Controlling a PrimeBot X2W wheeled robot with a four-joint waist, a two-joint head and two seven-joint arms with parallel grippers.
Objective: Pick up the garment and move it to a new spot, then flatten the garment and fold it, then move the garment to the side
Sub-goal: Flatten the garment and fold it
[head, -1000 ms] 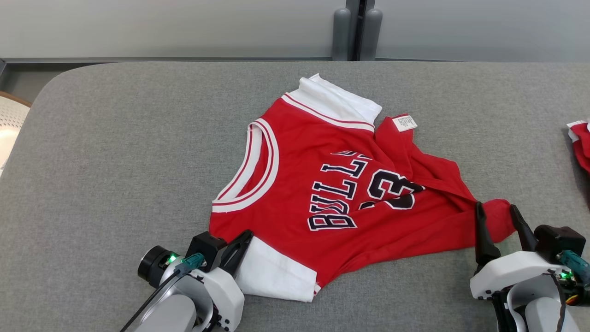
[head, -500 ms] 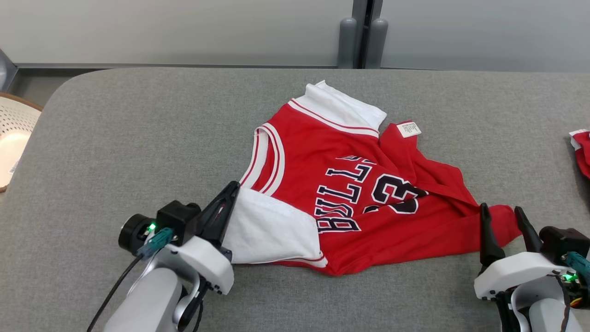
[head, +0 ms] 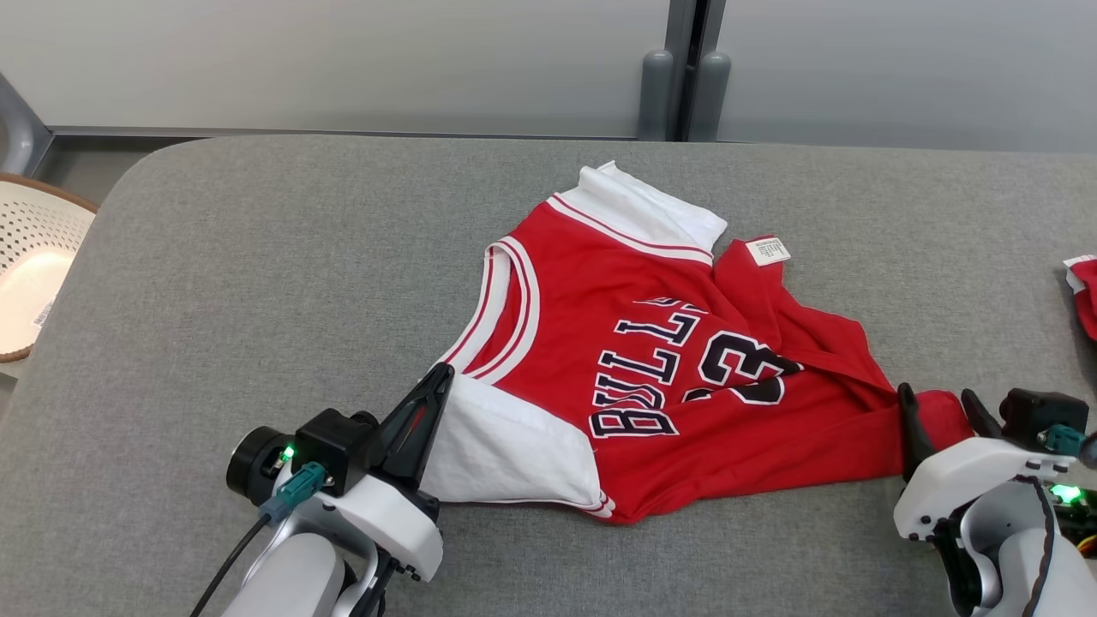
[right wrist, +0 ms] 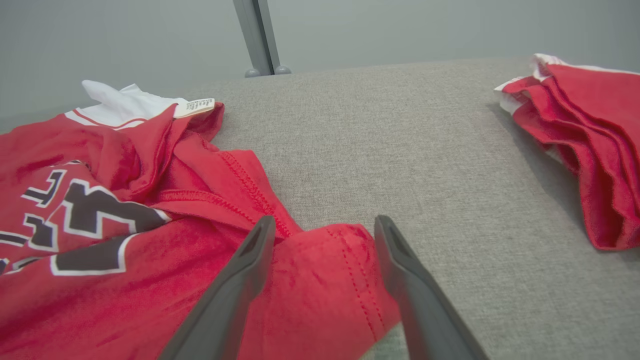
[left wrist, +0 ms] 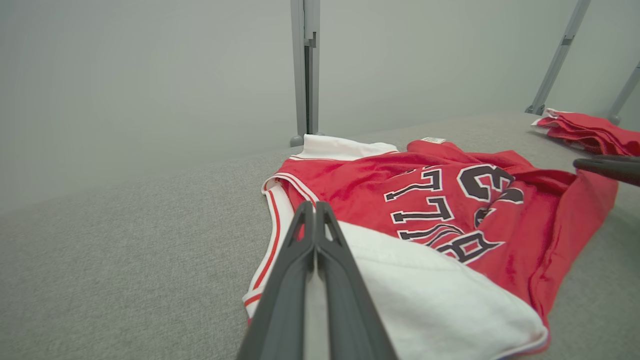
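Observation:
My right gripper should next grab the jersey by its red hem corner so that it can flatten the rumpled jersey with the dark lettering.
The garment, a red jersey with white sleeves and dark lettering, lies rumpled on the grey table. My left gripper is shut on the edge of the near white sleeve, which lies folded back onto the red body. In the left wrist view the two fingers press together at the sleeve's edge by the neckline of the garment. My right gripper is open, and its fingers straddle the garment's red hem corner. The right wrist view shows that gripper low over the cloth.
A stack of other red garments lies at the table's right edge. A white perforated basket stands off the table's left side. Grey posts rise behind the table against a pale wall.
My left gripper has closed on the white sleeve and carried it away from the front edge, folding it onto the red body. The head camera has shifted. The right gripper stays open at the hem corner.

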